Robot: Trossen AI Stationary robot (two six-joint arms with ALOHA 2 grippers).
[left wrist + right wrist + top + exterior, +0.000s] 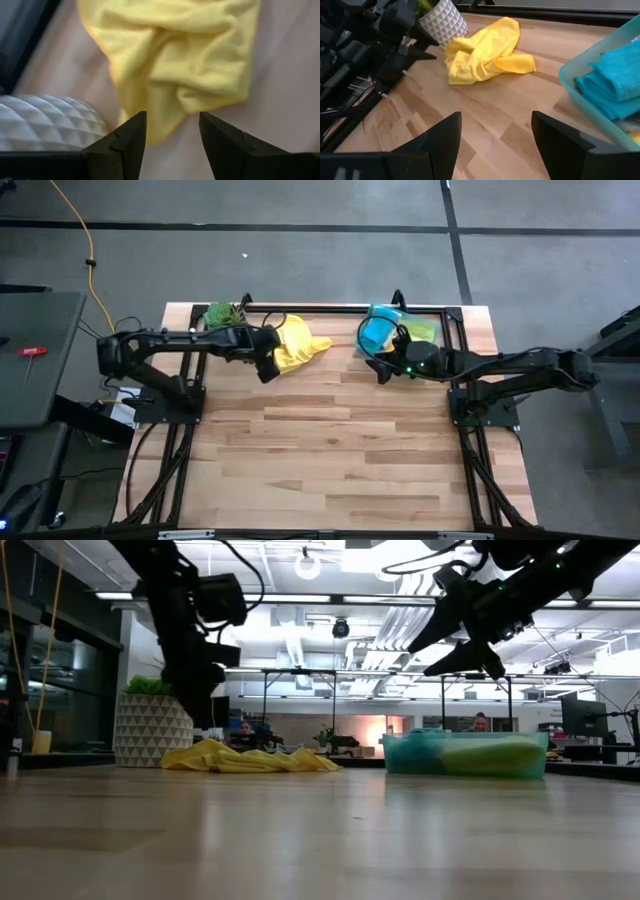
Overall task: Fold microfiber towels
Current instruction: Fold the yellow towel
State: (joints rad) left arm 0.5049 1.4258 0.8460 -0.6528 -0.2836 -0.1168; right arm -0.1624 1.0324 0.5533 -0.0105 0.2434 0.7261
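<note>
My left gripper picks up the crumpled yellow towel [185, 55] by its hemmed edge [159, 139] next, to spread it for folding.
A yellow microfiber towel [297, 344] lies crumpled on the wooden table near its far edge, beside a potted plant; it also shows as a yellow towel [180, 60] and a yellow towel [482, 52]. My left gripper [268, 370] hangs open just above the towel's near-left side, touching nothing [172, 132]. My right gripper [383, 370] is open above the bare table, next to a translucent green tray [440, 315] that holds a teal-blue towel [377, 332] and a lime green towel [422, 330].
A potted plant in a white faceted pot [222, 313] stands at the far left, close behind my left gripper. The tray [465, 755] sits at the far right. The near half of the wooden table [330, 460] is bare. A black frame runs along the far edge.
</note>
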